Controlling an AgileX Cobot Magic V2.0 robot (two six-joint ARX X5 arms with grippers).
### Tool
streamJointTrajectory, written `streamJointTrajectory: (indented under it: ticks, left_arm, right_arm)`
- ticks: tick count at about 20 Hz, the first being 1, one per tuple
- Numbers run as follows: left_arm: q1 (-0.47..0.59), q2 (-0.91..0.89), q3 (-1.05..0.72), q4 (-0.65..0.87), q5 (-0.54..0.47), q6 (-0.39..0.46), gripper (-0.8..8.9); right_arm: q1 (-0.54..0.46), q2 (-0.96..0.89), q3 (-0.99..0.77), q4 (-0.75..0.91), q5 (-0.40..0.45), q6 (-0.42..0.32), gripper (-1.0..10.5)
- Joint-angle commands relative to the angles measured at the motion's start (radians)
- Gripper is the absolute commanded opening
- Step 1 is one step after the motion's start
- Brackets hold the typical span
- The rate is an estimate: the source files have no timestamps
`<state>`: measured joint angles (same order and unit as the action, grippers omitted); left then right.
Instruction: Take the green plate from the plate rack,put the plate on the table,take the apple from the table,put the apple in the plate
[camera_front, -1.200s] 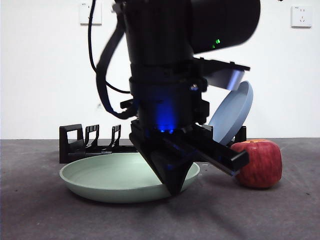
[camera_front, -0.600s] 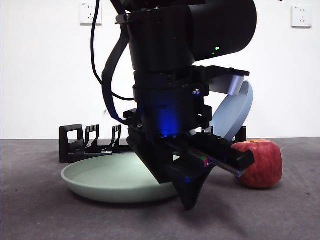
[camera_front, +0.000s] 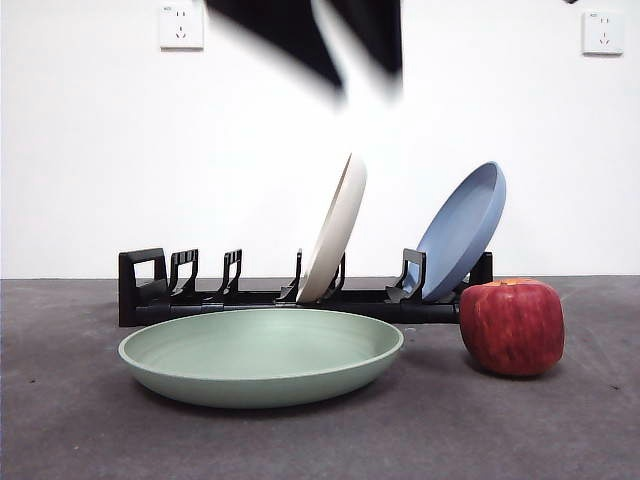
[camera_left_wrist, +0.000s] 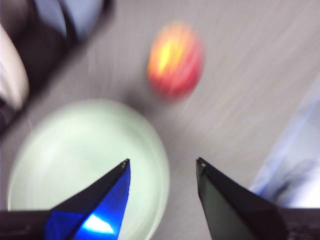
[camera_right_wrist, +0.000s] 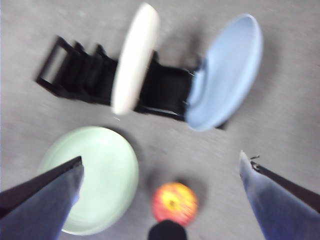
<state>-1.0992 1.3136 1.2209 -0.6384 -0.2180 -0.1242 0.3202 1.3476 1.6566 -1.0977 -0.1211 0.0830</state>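
The red apple has round sides, and my right gripper will grab it by them next, to put the apple (camera_front: 512, 327) in the green plate (camera_front: 260, 355).
The green plate (camera_front: 260, 355) lies flat on the table (camera_front: 80, 420) in front of the plate rack (camera_front: 150, 290). The apple (camera_front: 512, 327) stands on the table just right of the plate, not touching it. My left gripper (camera_left_wrist: 162, 161) is open and empty, above the plate's rim (camera_left_wrist: 75, 155) on the apple's (camera_left_wrist: 175, 60) side; the picture is motion-blurred. In the front view it is only a blurred black shape (camera_front: 330, 40) at the top edge. My right gripper (camera_right_wrist: 161, 156) is wide open and empty, high above the plate (camera_right_wrist: 100, 175), apple (camera_right_wrist: 174, 202) and rack (camera_right_wrist: 75, 75).
A cream-white plate (camera_front: 335, 230) and a blue plate (camera_front: 462, 230) stand tilted in the rack's slots, behind the green plate and the apple. They also show in the right wrist view, cream-white (camera_right_wrist: 135, 57) and blue (camera_right_wrist: 227, 70). A white wall stands behind the table.
The arm that stood low over the green plate's right rim has lifted almost out of the front view. The plate lies where it was and the apple has not moved.
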Motion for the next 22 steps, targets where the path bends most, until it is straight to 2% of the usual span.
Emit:
streamJointTrajectory:
  ticks: [1,2,4,8,10,12,13,15,18,22]
  left_arm:
    - [-0.002,-0.171,0.037,-0.006,0.097,-0.007,2.24]
    - [-0.001,-0.243,0.062,-0.024,0.129,-0.007,2.24]
    - [-0.001,-0.352,0.101,-0.082,0.124,-0.005,2.23]
    - [0.003,-0.496,0.118,-0.292,-0.005,-0.005,2.21]
    - [0.003,-0.543,0.117,-0.468,-0.158,-0.087,2.21]
    - [0.003,-0.573,0.116,-0.617,-0.224,-0.172,2.21]
    - [0.002,-0.591,0.114,-0.676,-0.228,-0.213,2.21]
    - [0.0,-0.65,0.094,-0.684,-0.207,-0.243,2.21]
    - [-0.002,-0.767,0.051,-0.684,-0.177,-0.283,2.21]
    - [-0.002,-0.898,0.01,-0.684,-0.138,-0.32,2.21]
  right_arm:
    - [0.0,0.005,0.001,-0.049,0.043,-0.039,5.6]
    - [0.0,0.005,-0.001,-0.09,0.059,-0.039,5.6]
    - [0.001,0.002,-0.008,-0.162,0.062,-0.039,5.6]
    - [0.079,-0.082,-0.149,-0.135,0.062,-0.013,5.6]
    - [0.137,-0.156,-0.283,-0.082,0.069,0.035,5.6]
    - [0.188,-0.217,-0.401,-0.017,0.095,0.086,5.6]
    - [0.212,-0.238,-0.454,0.013,0.102,0.107,5.6]
    - [0.245,-0.246,-0.539,0.064,0.119,0.134,5.6]
    - [0.253,-0.205,-0.636,0.173,0.14,0.134,5.6]
    - [0.247,-0.124,-0.66,0.274,0.172,0.128,5.7]
